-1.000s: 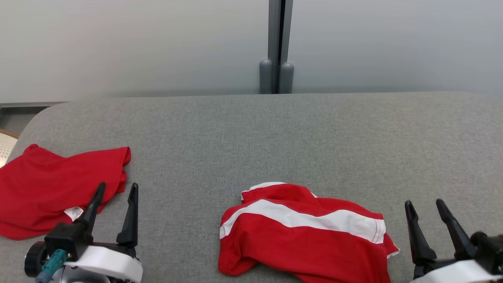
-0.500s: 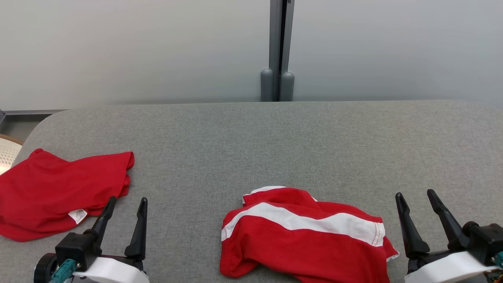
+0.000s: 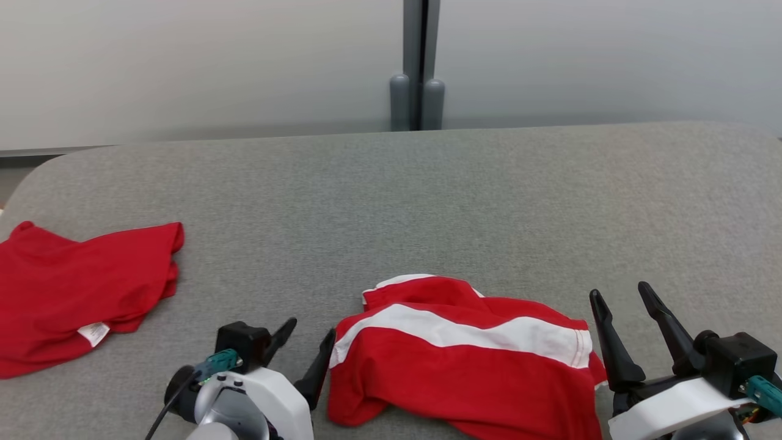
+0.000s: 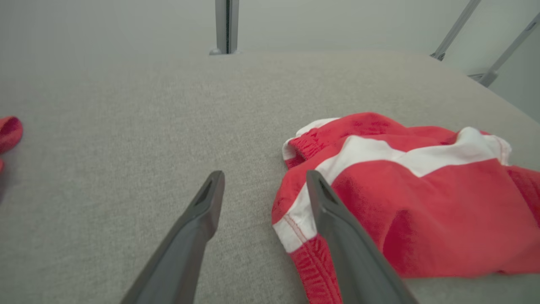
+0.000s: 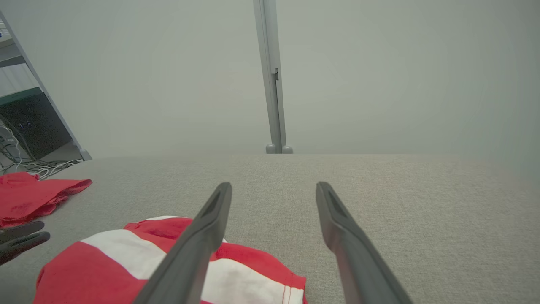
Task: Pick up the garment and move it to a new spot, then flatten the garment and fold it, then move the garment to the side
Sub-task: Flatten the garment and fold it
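Observation:
My left gripper grabs the stitched end of its white stripe (image 3: pixel 340 352) next, to pick up the garment (image 3: pixel 464 379) and move it.
The garment (image 3: pixel 464 379), red with a broad white stripe, lies crumpled near the front middle of the grey table (image 3: pixel 427 201). My left gripper (image 3: pixel 310 330) stands open at its left edge, the right finger touching or nearly touching the hem. The left wrist view shows that gripper (image 4: pixel 265 175) with its right finger over the garment's (image 4: pixel 422 202) white-trimmed corner. Just off the cloth's right end, my right gripper (image 3: pixel 619 292) is open with nothing between its fingers. In the right wrist view this gripper (image 5: pixel 274 185) points past the garment (image 5: pixel 105 270) at bare table.
A second, plain red garment (image 3: pixel 79 287) with a white label lies at the table's left edge. A grey post (image 3: pixel 415 91) and a pale wall stand behind the table. Bare grey surface stretches across the middle, back and right.
My left gripper has swung right, away from the plain red garment, up to the striped garment's left edge. The head camera has shifted a little. The right gripper has barely moved.

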`<state>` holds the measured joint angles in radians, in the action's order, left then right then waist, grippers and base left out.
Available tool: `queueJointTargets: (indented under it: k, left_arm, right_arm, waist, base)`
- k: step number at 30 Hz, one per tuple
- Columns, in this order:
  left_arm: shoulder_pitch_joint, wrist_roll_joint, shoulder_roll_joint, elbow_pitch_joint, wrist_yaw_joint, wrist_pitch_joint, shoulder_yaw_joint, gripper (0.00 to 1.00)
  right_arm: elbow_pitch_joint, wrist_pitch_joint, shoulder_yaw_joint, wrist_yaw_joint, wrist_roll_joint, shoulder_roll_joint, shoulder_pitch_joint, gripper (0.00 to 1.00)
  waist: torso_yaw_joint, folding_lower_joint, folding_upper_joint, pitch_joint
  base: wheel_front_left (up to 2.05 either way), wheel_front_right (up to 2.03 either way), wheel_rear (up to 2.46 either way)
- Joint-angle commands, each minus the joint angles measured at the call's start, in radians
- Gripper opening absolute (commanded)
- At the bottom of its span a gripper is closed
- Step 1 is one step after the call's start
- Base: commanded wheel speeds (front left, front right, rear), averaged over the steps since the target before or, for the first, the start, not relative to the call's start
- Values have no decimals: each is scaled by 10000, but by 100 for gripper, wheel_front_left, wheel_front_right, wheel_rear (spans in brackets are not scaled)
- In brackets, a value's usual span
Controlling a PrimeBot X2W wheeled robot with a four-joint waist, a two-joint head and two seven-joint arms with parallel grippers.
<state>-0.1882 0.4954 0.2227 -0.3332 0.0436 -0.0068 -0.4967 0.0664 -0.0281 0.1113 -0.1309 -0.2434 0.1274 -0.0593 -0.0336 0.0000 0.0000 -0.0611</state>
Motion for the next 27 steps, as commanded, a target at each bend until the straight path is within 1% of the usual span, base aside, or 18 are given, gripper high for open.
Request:
queueJointTargets:
  k: [1,3,8,9,10,11,12,15,18,22,27]
  left_arm:
    - [-163,99,-14,-182,68,138,-21,100]
    - [-304,297,-211,-663,205,448,-166,100]
    - [-437,500,-322,-1404,377,927,-389,100]
    - [-497,463,-295,-1476,382,937,-407,96]
    - [-539,422,-270,-1558,388,954,-443,52]
    - [-521,473,-295,-1628,417,996,-475,28]
    - [-540,432,-287,-1643,413,921,-487,0]
    - [-633,374,-276,-1716,389,814,-522,0]
    - [-756,320,-243,-1756,380,652,-518,0]
    - [-977,317,-281,-1826,465,507,-573,0]
    - [-1279,319,-330,-1962,567,395,-703,0]
  right_arm:
    - [-32,0,12,3,10,59,110,100]
    - [-78,-32,36,3,-12,32,126,100]
    - [-130,16,-150,3,2,-54,13,100]
    - [-127,20,-192,3,10,-78,-11,100]
    - [-134,33,-287,3,40,-90,-44,100]
    - [-160,-8,-356,3,31,-117,-102,100]
    - [-184,-62,-454,2,42,-132,-172,100]
    - [-347,-332,-701,3,72,-102,-389,100]
    - [-590,-737,-677,2,1,-1,-601,100]
    - [-946,-979,-194,2,-167,221,-354,100]
    - [-1644,-1075,485,2,-447,319,213,100]
  waist:
    - [193,0,0,-161]
    - [340,0,0,-253]
    - [553,0,0,-461]
    - [574,0,0,-505]
    - [583,0,0,-533]
    - [591,0,0,-558]
    - [594,0,0,-586]
    - [562,0,0,-640]
    - [512,0,0,-724]
    - [397,0,0,-959]
    - [213,0,0,-1193]
  base:
    - [0,0,0]
    - [0,0,0]
    - [0,0,0]
    - [0,0,0]
    - [0,0,0]
    - [0,0,0]
    - [0,0,0]
    - [0,0,0]
    - [0,0,0]
    - [0,0,0]
    - [0,0,0]
